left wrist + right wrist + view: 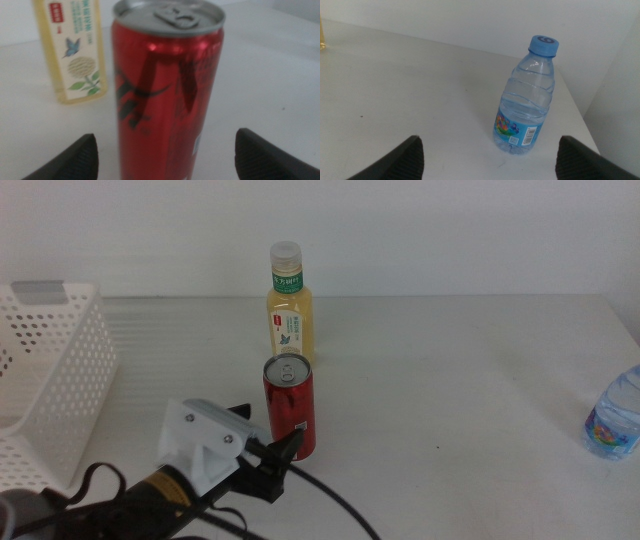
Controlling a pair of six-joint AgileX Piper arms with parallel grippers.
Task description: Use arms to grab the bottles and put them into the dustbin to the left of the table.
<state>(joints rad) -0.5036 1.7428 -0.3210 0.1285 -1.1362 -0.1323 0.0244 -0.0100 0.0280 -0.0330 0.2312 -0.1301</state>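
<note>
My left gripper's fingers stop short of the red can's sides, so they would miss it if I closed now. My left gripper will move toward the can first, then close on it.
A slim red can (289, 408) stands upright mid-table, with a pale-yellow bottle (290, 305) with a green neck band upright behind it. My left gripper (283, 452) comes in from the lower left and sits low at the can's near side. In the left wrist view the can (167, 95) fills the space ahead of the left gripper (166, 135), whose jaws are open and spread wider than it. A small blue-capped water bottle (615, 415) stands at the table's right edge. The right gripper (490, 140) is open a short way from this bottle (526, 100).
The white perforated basket (50, 370) stands at the left side, its grey rim patch at the back. The off-white table (450, 360) ends at a pale wall behind. The left arm's cables trail along the bottom edge of the middle view.
</note>
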